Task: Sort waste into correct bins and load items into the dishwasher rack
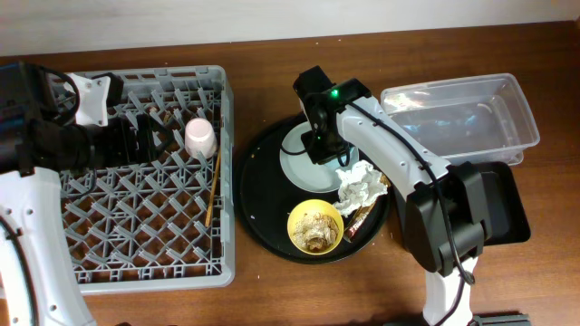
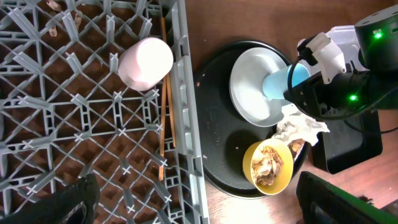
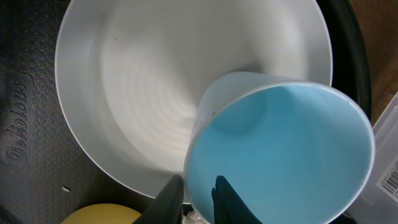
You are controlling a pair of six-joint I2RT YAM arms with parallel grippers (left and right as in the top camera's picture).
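My left gripper next takes the blue cup (image 3: pixel 280 155) by its closed base end (image 3: pixel 227 88), opposite the held rim, to load the cup rim-first into the rack.
The grey dishwasher rack (image 1: pixel 136 235) holds an upside-down pink cup (image 1: pixel 200 138) and wooden chopsticks (image 1: pixel 214 186) near its right wall. My left gripper (image 1: pixel 161 138) hovers over the rack, open and empty; its fingers frame the left wrist view (image 2: pixel 199 208). My right gripper (image 3: pixel 199 199) is shut on the rim of the blue cup (image 3: pixel 280 155), one finger inside and one outside, over the grey-white plate (image 3: pixel 155 93). The yellow bowl (image 1: pixel 314 226) holds beige food scraps (image 2: pixel 267 163). A white napkin (image 1: pixel 361 186) and a brown wrapper (image 1: pixel 362 217) lie beside it.
Plate, bowl, napkin and wrapper sit on a large round black tray (image 1: pixel 263 222). A clear plastic tub (image 1: pixel 462 122) stands at the right, with a shallow black rectangular tray (image 1: pixel 503 208) in front of it. The right arm's base is at the lower right.
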